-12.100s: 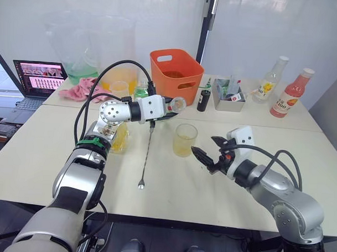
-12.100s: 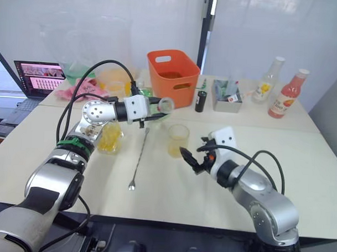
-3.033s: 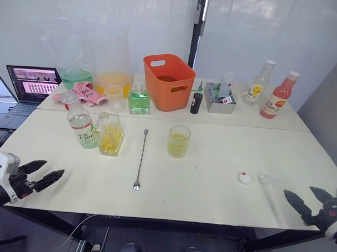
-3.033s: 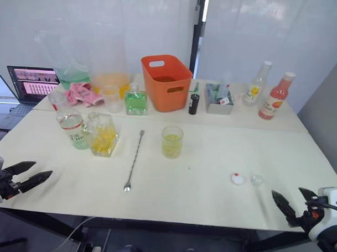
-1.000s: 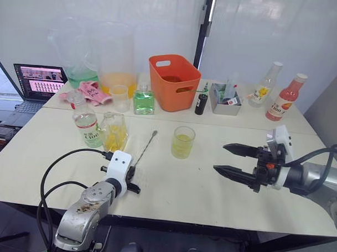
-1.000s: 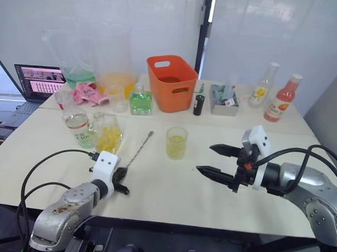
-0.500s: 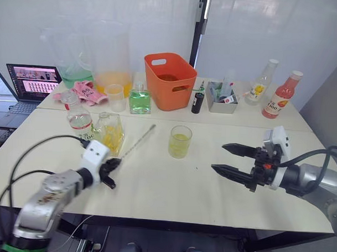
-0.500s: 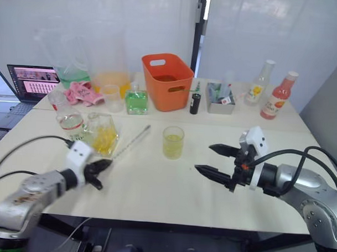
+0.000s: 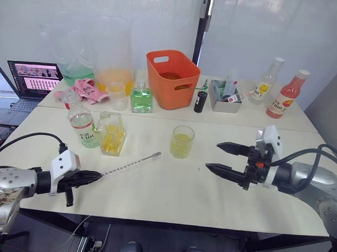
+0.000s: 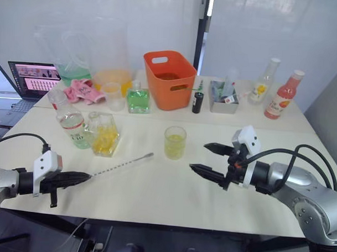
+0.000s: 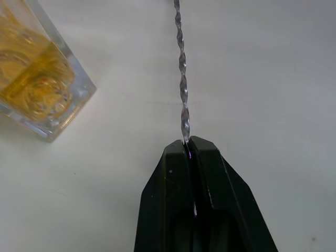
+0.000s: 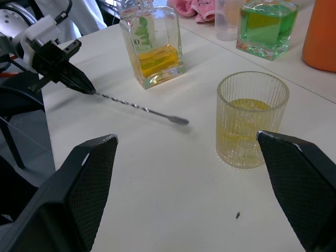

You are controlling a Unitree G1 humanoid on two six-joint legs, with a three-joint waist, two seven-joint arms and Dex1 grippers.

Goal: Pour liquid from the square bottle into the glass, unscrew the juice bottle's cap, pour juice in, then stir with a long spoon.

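I need to grab the long spoon by its twisted stem with my right gripper next, to stir the yellow liquid in the glass.
My left gripper is shut near the bowl end of the long spoon, near the table's front left. The spoon is held nearly level, low over the table, with its flat stem end pointing toward the glass. The glass stands mid-table with yellow liquid in it. Left of it stand the square bottle and the juice bottle, which has an open top. My right gripper is open just right of the glass, holding nothing. The cap is hidden from view. The left wrist view shows the twisted stem pinched between the shut fingers.
Along the back stand an orange basket, a green square bottle, a clear cup, a pink cloth, a metal tin and two labelled bottles. A laptop sits at the far left.
The left gripper took the spoon off the table and has drawn back left toward the front edge. The spoon's free end has swung frontward and right, toward the glass. The right gripper barely moved.
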